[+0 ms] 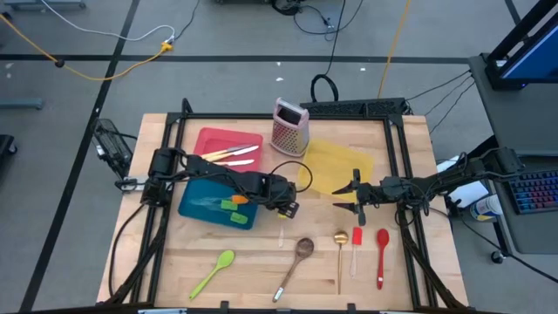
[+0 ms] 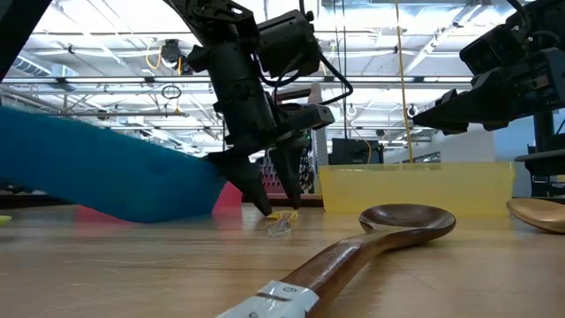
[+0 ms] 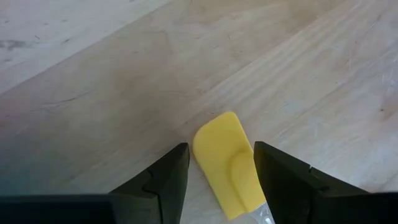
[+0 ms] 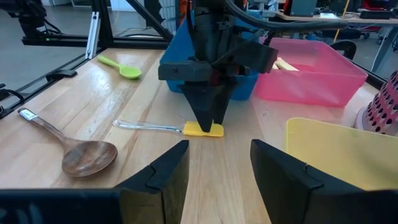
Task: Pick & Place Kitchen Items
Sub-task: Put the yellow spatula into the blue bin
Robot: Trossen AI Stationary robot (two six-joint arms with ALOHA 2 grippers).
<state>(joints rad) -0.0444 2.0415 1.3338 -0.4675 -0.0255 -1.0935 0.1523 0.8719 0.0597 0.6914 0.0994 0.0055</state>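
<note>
Next, my left gripper picks up the yellow spatula by its blade [image 3: 225,162], to put the spatula away in the blue bin.
A small yellow spatula [image 3: 222,163] with a clear handle [image 4: 148,126] lies flat on the wooden table near its middle. My left gripper [image 3: 217,152] points steeply down over the spatula's blade [image 4: 214,130]. It is open, one finger on each side of the blade, tips just above the table [image 2: 278,208]. I see no finger closed on the blade. My right gripper [image 1: 353,201] hangs open and level to the right of it, facing it, with nothing between its fingers [image 4: 217,177].
A blue bin [image 1: 216,202] holding an orange and a green utensil and a pink bin [image 1: 228,148] with cream-handled knives stand at the left. A yellow tray [image 1: 336,166] and a grater [image 1: 289,126] stand behind. Green [image 1: 214,272], wooden [image 1: 296,260], gold [image 1: 340,253] and red [image 1: 381,255] spoons and a red spatula [image 1: 356,246] lie near the front edge.
</note>
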